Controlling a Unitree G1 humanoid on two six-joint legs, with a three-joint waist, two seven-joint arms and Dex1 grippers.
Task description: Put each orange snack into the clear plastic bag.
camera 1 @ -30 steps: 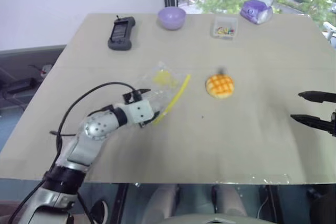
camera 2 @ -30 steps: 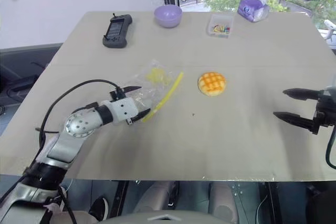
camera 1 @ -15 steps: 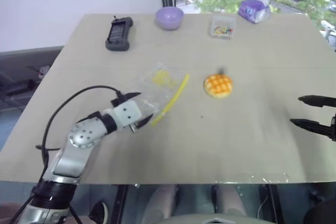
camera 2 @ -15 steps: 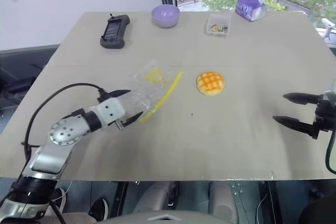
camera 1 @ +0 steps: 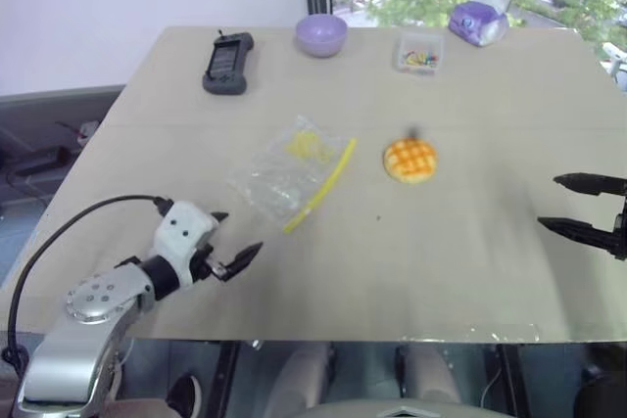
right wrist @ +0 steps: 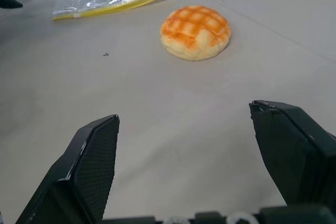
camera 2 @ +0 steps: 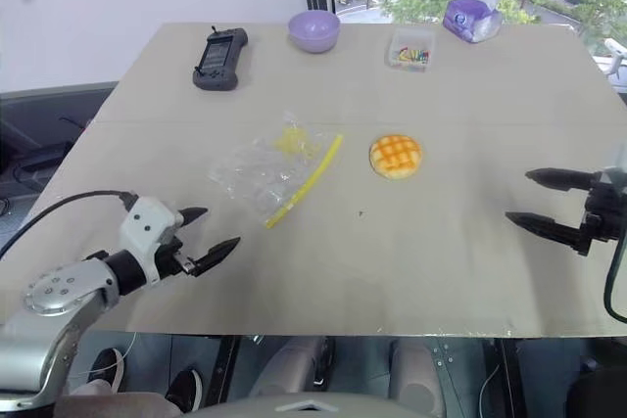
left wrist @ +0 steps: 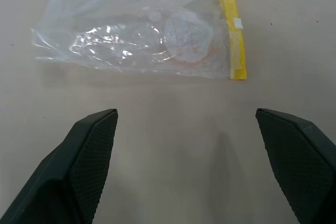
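The clear plastic bag needs to be ready for the orange snack [camera 1: 409, 160], so my left gripper needs to grab the bag next by the bag's edge at its yellow strip's end [camera 1: 288, 226].
An orange snack [camera 1: 409, 160], a round bun with a criss-cross top, lies on the beige table [camera 1: 441, 252] near its middle; it also shows ahead of my right fingers as the bun [right wrist: 195, 32]. The clear plastic bag [camera 1: 287, 170] with its yellow strip lies flat to the bun's left, seen close as the bag [left wrist: 142, 30]. My left gripper [camera 1: 227, 239] is open and empty, near the front left of the table, short of the bag. My right gripper [camera 1: 573, 205] stands open and empty at the table's right side, well right of the bun.
Along the far edge stand a black handheld device [camera 1: 226, 62], a purple bowl [camera 1: 321, 34], a small clear box of coloured bits [camera 1: 419, 51] and a purple tissue pack [camera 1: 477, 19]. The table's front edge lies close below both arms.
My left gripper has let go of the bag, pulled back toward the front left and rolled; the bag now lies alone. The right gripper has stayed put.
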